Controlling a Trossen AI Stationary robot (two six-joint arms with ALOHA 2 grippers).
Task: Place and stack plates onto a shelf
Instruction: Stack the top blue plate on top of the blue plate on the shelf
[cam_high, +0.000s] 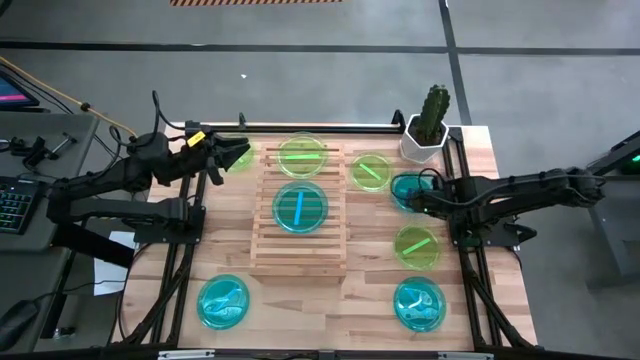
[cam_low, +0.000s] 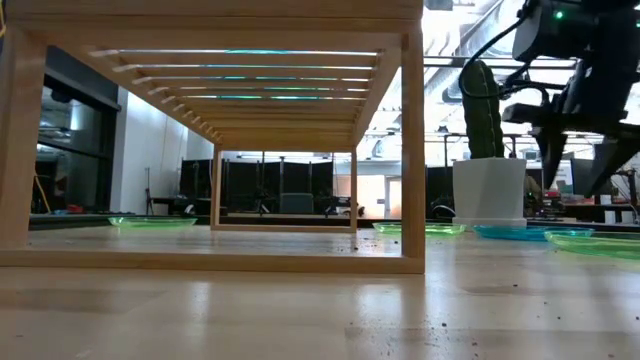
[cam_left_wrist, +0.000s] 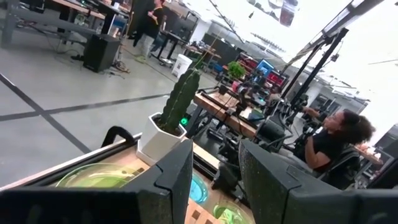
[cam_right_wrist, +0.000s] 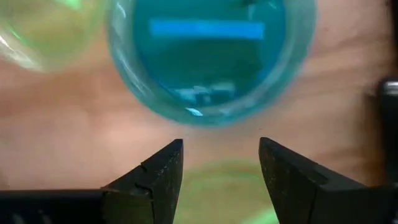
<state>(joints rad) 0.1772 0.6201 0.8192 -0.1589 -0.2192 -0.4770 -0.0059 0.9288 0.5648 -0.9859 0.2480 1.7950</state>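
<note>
I am not ready to close yet: both fingers are outside the cyan plate (cam_right_wrist: 211, 56) and would miss it. I need to lower my right gripper about 6 cm first, then close on the plate.
The wooden slatted shelf (cam_high: 298, 250) stands mid-table; a lime green plate (cam_high: 302, 153) and a cyan plate (cam_high: 300, 207) lie on top of it. More plates rest flat on the table: green (cam_high: 371, 171), green, cyan (cam_high: 403, 185), green (cam_high: 416, 246), cyan (cam_high: 419, 303) and cyan (cam_high: 223, 301). My right gripper (cam_high: 414, 203) hangs open above the table at the near rim of the cyan plate (cam_right_wrist: 211, 56), fingers pointing down (cam_right_wrist: 221, 143), and touches nothing. My left gripper (cam_high: 238, 154) is open (cam_left_wrist: 214, 149), raised beside the shelf's far left corner.
A cactus in a white pot (cam_high: 428, 125) stands at the far right corner, close behind the right-hand plates. Black frame rails run along the table's left and right sides. The plank top near the shelf's front edge lies bare. People sit in the room beyond (cam_left_wrist: 336, 140).
</note>
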